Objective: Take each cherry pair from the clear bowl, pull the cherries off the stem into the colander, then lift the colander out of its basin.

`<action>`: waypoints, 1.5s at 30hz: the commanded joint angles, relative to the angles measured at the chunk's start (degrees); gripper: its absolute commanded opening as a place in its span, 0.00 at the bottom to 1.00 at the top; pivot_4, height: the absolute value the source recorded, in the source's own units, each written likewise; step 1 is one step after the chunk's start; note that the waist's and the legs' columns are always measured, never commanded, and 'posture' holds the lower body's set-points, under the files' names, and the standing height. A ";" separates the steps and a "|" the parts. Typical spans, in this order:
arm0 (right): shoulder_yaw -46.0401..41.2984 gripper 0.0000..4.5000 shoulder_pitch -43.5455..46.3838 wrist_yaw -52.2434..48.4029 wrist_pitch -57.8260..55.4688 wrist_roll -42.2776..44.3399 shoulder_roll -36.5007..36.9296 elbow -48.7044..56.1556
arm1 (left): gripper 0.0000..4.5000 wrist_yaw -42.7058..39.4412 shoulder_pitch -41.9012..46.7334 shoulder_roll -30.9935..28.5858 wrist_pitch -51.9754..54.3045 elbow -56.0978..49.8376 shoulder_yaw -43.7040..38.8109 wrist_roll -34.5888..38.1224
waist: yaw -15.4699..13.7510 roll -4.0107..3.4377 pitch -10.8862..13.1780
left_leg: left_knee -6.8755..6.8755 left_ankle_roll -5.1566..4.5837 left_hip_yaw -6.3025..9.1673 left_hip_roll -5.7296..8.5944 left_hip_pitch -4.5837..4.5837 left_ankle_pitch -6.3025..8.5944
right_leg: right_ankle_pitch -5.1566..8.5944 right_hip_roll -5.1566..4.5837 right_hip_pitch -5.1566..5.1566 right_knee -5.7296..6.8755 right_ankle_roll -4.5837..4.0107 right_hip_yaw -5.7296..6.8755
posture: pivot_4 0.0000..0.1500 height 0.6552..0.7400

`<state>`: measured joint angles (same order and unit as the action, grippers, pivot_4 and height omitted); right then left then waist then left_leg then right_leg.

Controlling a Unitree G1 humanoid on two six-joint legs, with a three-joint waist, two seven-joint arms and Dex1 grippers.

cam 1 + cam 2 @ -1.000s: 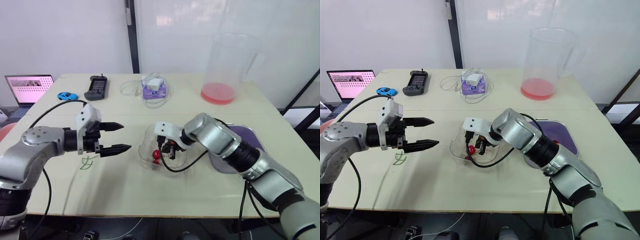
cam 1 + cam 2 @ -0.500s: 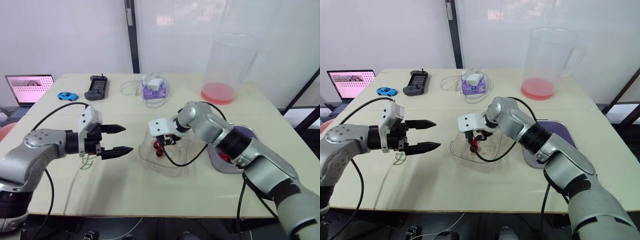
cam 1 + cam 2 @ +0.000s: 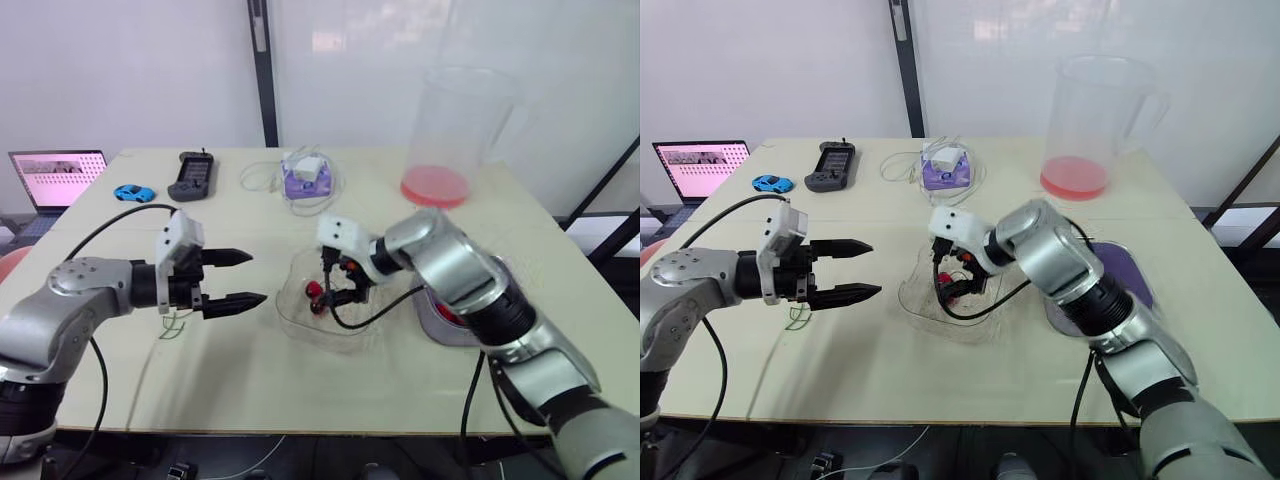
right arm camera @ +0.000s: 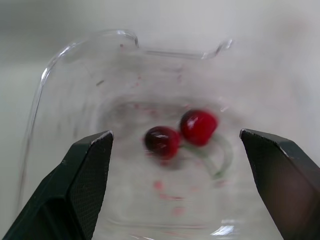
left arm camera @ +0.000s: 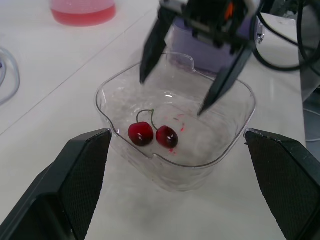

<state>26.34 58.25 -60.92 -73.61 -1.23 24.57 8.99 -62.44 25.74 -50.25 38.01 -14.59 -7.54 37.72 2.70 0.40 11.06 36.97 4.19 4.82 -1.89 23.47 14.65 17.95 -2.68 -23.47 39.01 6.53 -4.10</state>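
The green stem (image 4: 218,167) should stay free to be pulled, so my right gripper should next grab the darker cherry by its round body (image 4: 161,142).
A cherry pair (image 5: 152,135), two dark red cherries on one green stem, lies on the bottom of the clear bowl (image 3: 295,315) near the table's middle. My right gripper (image 3: 340,284) hangs over the bowl, well above the pair, open, holding nothing; its fingertips are at about rim height, without touching the cherries. My left gripper (image 3: 238,278) is open and empty, a short way left of the bowl and pointing at it. The purple basin (image 3: 1135,283) with the colander sits right of the bowl, largely hidden by my right arm.
A tall clear pitcher (image 3: 440,185) with pink liquid stands at the back right. A laptop (image 3: 58,175), blue toy car (image 3: 133,191), black handset (image 3: 192,175) and purple box with cables (image 3: 305,178) line the far edge. A bare green stem (image 3: 175,325) lies under my left gripper.
My right gripper has gone from shut to open inside the bowl, and it has risen a little. The cherry pair now lies loose in the bowl. The left arm has barely moved.
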 commanded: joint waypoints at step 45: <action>2.55 0.30 -3.43 23.37 -2.20 10.07 -1.85 2.99 | 1.00 -1.11 1.72 0.14 -0.64 1.27 -0.95 -1.22 | 1.14 0.01 -0.01 | -0.05 0.00 0.03 0.01 0.01 0.00 | 0.00 -0.01 -0.01 0.00 0.00 0.01 | 1.00 0.92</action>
<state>29.17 53.44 -36.50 -76.41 8.09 21.06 8.06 -63.55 26.78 -49.58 37.31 -12.92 -7.45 35.76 3.84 0.41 11.06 36.93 4.20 4.85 -1.88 23.48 14.65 17.96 -2.70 -23.47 39.01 6.54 -4.08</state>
